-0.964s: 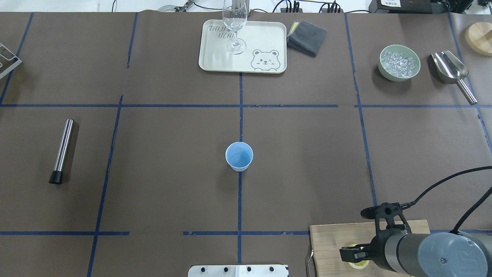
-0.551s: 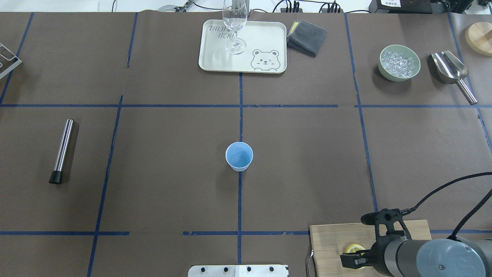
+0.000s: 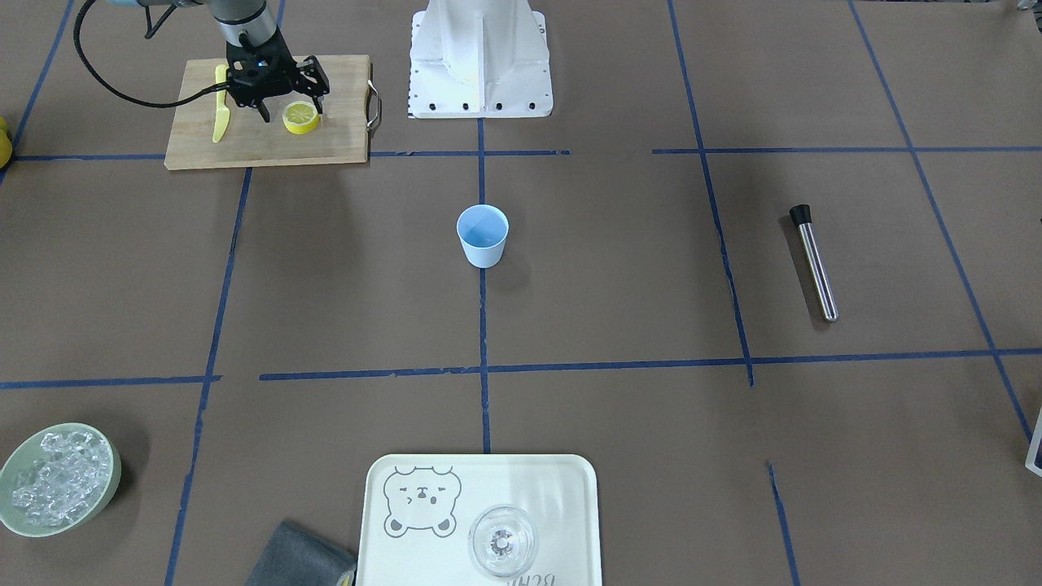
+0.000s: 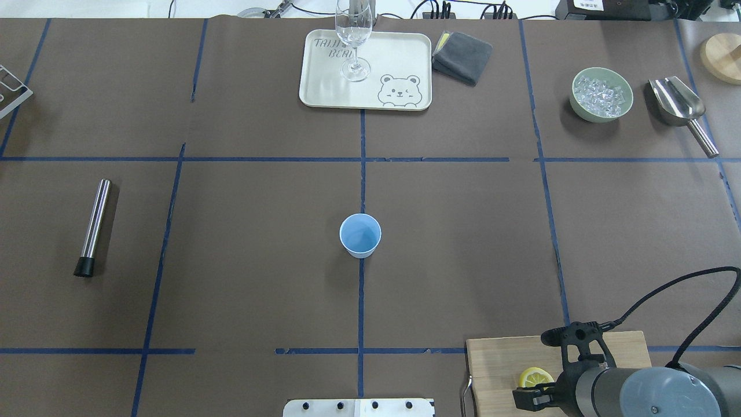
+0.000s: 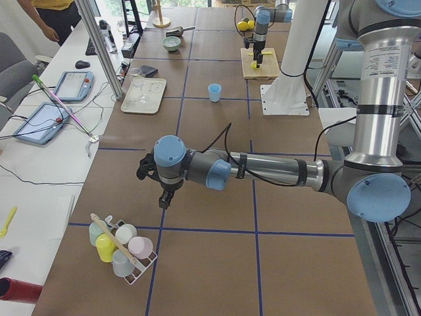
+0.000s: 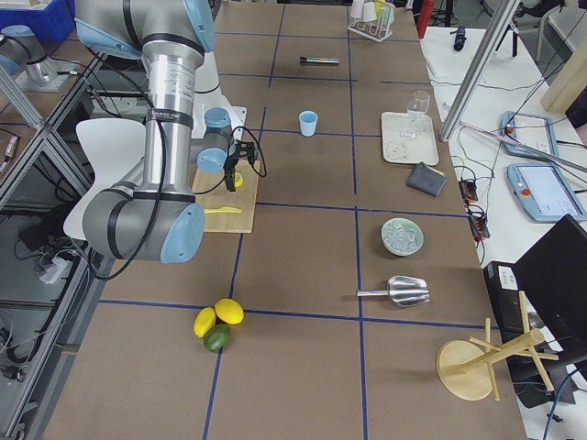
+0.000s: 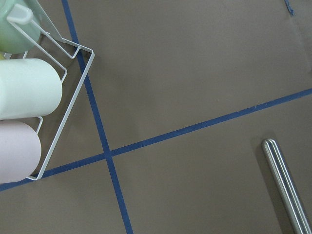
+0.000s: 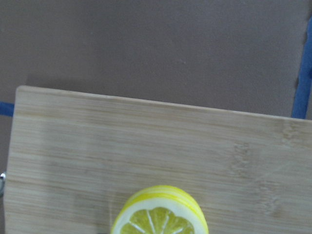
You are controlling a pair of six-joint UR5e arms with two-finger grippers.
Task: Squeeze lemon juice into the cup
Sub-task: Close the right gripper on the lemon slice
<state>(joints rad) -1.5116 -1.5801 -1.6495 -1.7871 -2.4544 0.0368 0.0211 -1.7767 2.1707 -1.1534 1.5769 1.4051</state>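
Observation:
My right gripper grabs the lemon by the sides of its yellow rind (image 3: 300,127) next, to squeeze juice into the cup (image 3: 483,234).
The lemon (image 3: 301,118), a cut half with its pale segmented face up, lies on the wooden cutting board (image 3: 269,145) near the robot's base. It also shows in the overhead view (image 4: 535,377) and at the bottom of the right wrist view (image 8: 160,215). My right gripper (image 3: 286,102) is open and empty, just on the robot's side of the lemon, not touching it. The light-blue cup (image 4: 360,236) stands upright at the table's middle, far from both grippers. My left gripper (image 5: 166,197) hovers near a cup rack (image 5: 122,247); it is open.
A yellow knife (image 3: 220,114) lies on the board beside the gripper. A steel muddler (image 4: 95,226) lies on the left. At the far edge are a tray (image 4: 399,52) with a wine glass (image 4: 353,40), a grey cloth (image 4: 461,56), an ice bowl (image 4: 601,94) and a scoop (image 4: 677,104).
My right gripper has moved back toward the robot and down, closer to the lemon. The lemon, first hidden under the gripper, now lies uncovered on the board.

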